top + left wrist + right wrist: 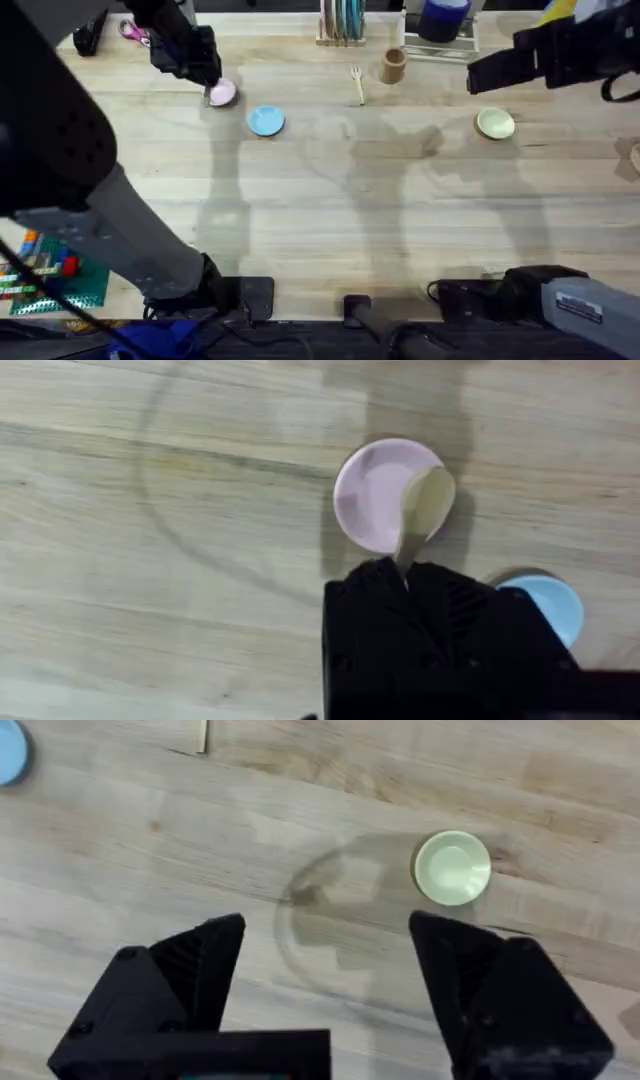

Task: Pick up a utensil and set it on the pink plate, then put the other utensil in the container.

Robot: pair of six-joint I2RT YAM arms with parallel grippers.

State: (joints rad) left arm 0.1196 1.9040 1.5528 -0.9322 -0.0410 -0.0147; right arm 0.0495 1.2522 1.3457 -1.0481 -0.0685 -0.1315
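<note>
Next, my left gripper grabs the wooden fork by its slim handle [361, 94], since the fork's pointed teeth lie bare at one end of it.
My left gripper [403, 570] is shut on the handle of a pale wooden utensil [425, 505]. Its rounded end hangs over the rim of the small pink plate [370, 495]. From overhead, the left gripper [205, 70] sits just behind the pink plate [222, 94] at the back left. The wooden fork [357, 85] lies flat on the table, just left of the brown cylindrical container [393, 66]. My right gripper [478, 75] hovers at the back right. Its fingers stand open and empty [325, 935], above the table near the pale yellow plate [452, 868].
A light blue plate [266, 121] lies right of the pink one. The pale yellow plate [495, 123] sits at the right. Along the back edge stand a plate rack [342, 25] and a wire rack with a dark blue jar [440, 22]. Coloured bricks [40, 270] lie at the lower left.
</note>
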